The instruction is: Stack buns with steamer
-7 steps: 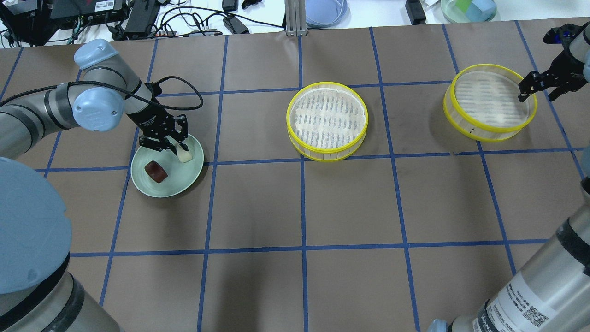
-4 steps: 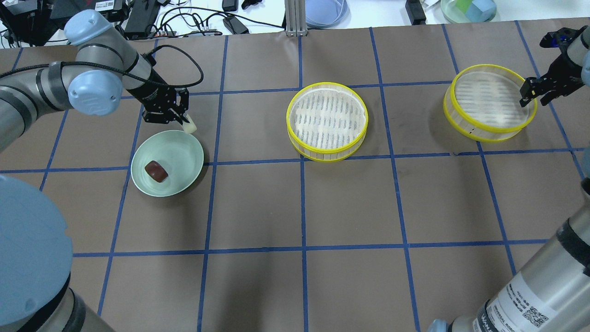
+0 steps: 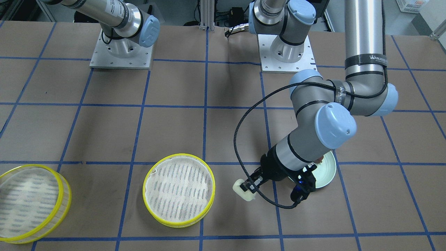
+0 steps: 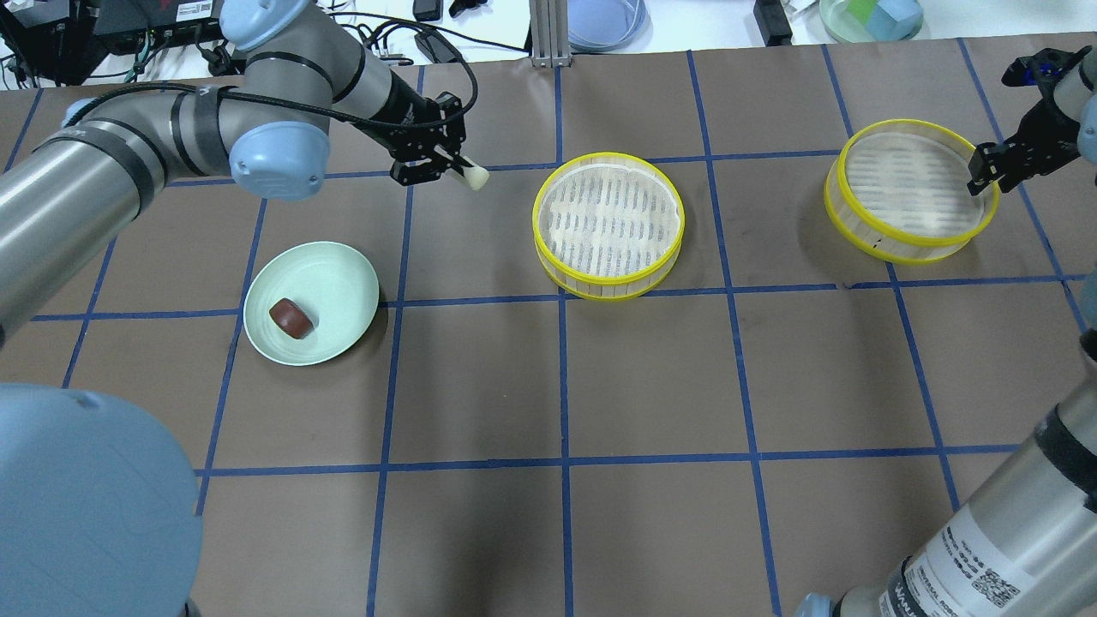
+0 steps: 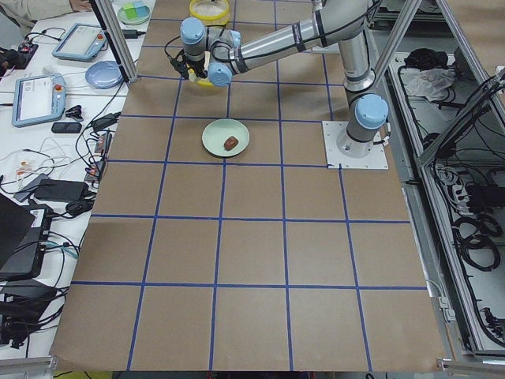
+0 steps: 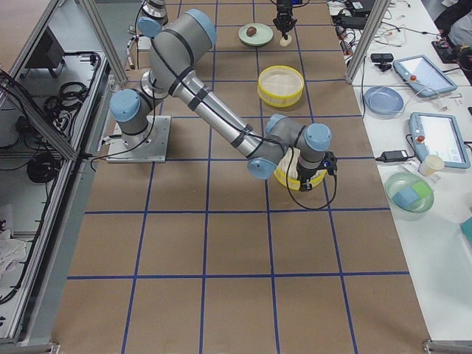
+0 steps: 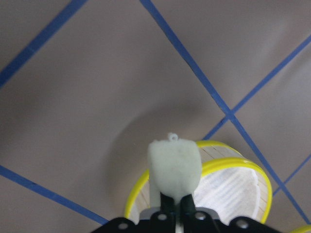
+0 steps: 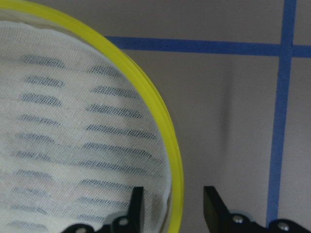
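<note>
My right gripper grabs the steamer tray by its thin yellow rim next, since the tray spreads far wider than the open fingers.
My left gripper is shut on the pale cream bun and holds it above the table, just left of the middle steamer tray. The left wrist view shows the bun between the jaws, with that tray's yellow rim below. The dark reddish-brown bun lies on the pale green plate. My right gripper is open and straddles the right rim of the second steamer tray. The right wrist view shows a finger on each side of the rim, with a gap.
The table is covered in brown paper with blue tape grid lines. Cables, boxes and bowls lie along the far edge, beyond the brown paper. The left arm's cable hangs in a loop beside its gripper.
My left gripper lifted the cream bun off the plate and carried it right, towards the middle tray. My right gripper stayed at the second tray's rim, with its jaws narrower.
</note>
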Controlling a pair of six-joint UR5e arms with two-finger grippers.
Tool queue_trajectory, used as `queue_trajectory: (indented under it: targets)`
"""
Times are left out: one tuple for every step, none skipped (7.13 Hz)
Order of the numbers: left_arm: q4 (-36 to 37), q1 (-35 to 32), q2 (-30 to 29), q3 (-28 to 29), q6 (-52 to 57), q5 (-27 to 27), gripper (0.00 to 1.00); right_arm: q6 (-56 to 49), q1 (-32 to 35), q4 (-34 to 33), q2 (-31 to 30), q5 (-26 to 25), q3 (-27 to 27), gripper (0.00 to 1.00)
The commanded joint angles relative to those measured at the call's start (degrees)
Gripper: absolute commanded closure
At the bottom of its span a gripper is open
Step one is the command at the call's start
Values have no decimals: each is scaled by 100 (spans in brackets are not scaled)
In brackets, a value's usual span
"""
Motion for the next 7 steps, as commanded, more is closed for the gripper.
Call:
queue_trajectory:
  targets:
    - [424, -486, -84, -39, -902, -452, 100, 45, 1, -9, 8, 30, 2, 56]
    - [434, -662, -180, -74, -1149, -461, 100, 45, 1, -9, 17, 30, 10, 63]
    - [417, -838, -302, -179, -1108, -392, 100, 36, 1, -9, 17, 30, 10, 67]
    - [434, -857, -382, -345, -1064, -382, 100, 36, 1, -9, 17, 22, 10, 70]
    - [434, -857, -470, -373, -1055, -373, 91, 45, 1, -9, 17, 13, 10, 74]
    - [443, -857, -488, -347, -1063, -365, 68, 71, 1, -9, 17, -5, 10, 76]
    - [443, -857, -471, -303, -1081, -365, 22, 72, 1, -9, 9, -57, 10, 87]
